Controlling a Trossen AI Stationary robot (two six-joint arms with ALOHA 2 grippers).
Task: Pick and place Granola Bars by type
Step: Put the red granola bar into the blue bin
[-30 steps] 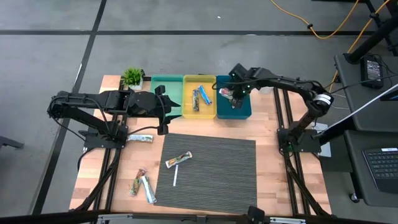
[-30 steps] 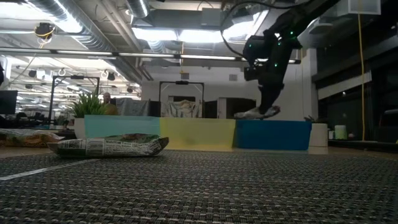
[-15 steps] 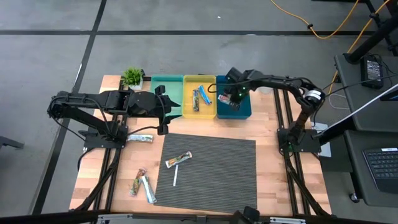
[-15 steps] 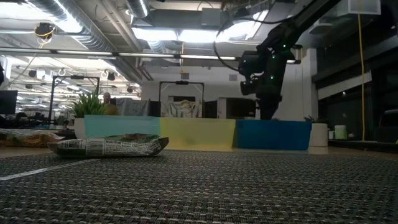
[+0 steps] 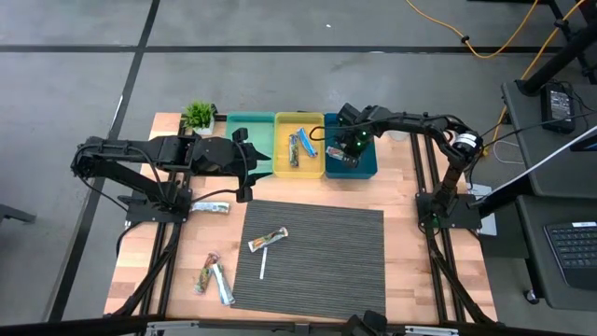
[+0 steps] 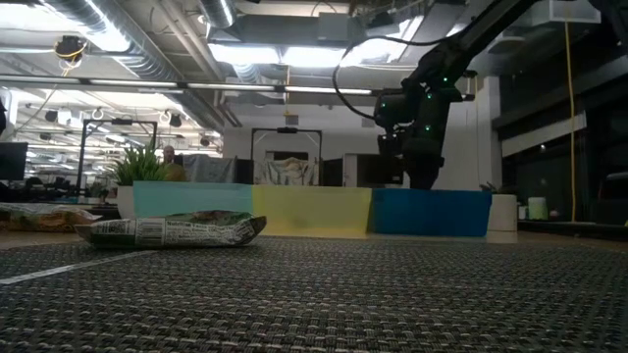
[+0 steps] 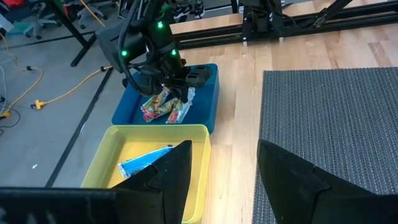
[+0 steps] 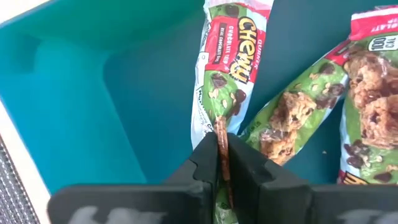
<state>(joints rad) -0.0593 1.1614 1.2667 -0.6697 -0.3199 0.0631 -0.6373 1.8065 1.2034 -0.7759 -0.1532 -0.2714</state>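
Observation:
In the right wrist view the held granola bar [image 8: 227, 68] lies low over the blue bin's bottom. Next my right gripper needs to release the granola bar.
My right gripper [image 5: 347, 152] is down inside the blue bin [image 5: 366, 168], shut on a red-green-brown granola bar [image 8: 227, 68]. Two more bars of that kind [image 8: 292, 121] lie beside it in the bin. My left gripper [image 7: 217, 180] is open and empty, hanging near the teal bin [image 5: 250, 131]. A blue bar and a green-brown one lie in the yellow bin [image 5: 283, 163]. One bar [image 5: 268, 240] lies flat on the dark mat [image 5: 326, 261] beside a thin white stick [image 5: 262, 265]. More bars lie on the wood at the left [image 5: 211, 207] and the near left [image 5: 213, 278]. My right gripper pinches the bar around its middle [image 8: 222, 140] between its two fingers. The fingers [image 7: 180, 84] point down into the bin from above. The rest of the bar reaches away from the fingers over the bin's floor, next to the other two bars [image 7: 163, 107].
A small potted plant [image 5: 199, 115] stands at the far left by the teal bin. The three bins stand in a row along the far edge. In the low view the bar on the mat [image 6: 172, 230] shows in front of the bins.
My right gripper has gone down into the blue bin and a little toward the table's left, still shut on the multicoloured bar. The bar was above the bin's rim and is now below it.

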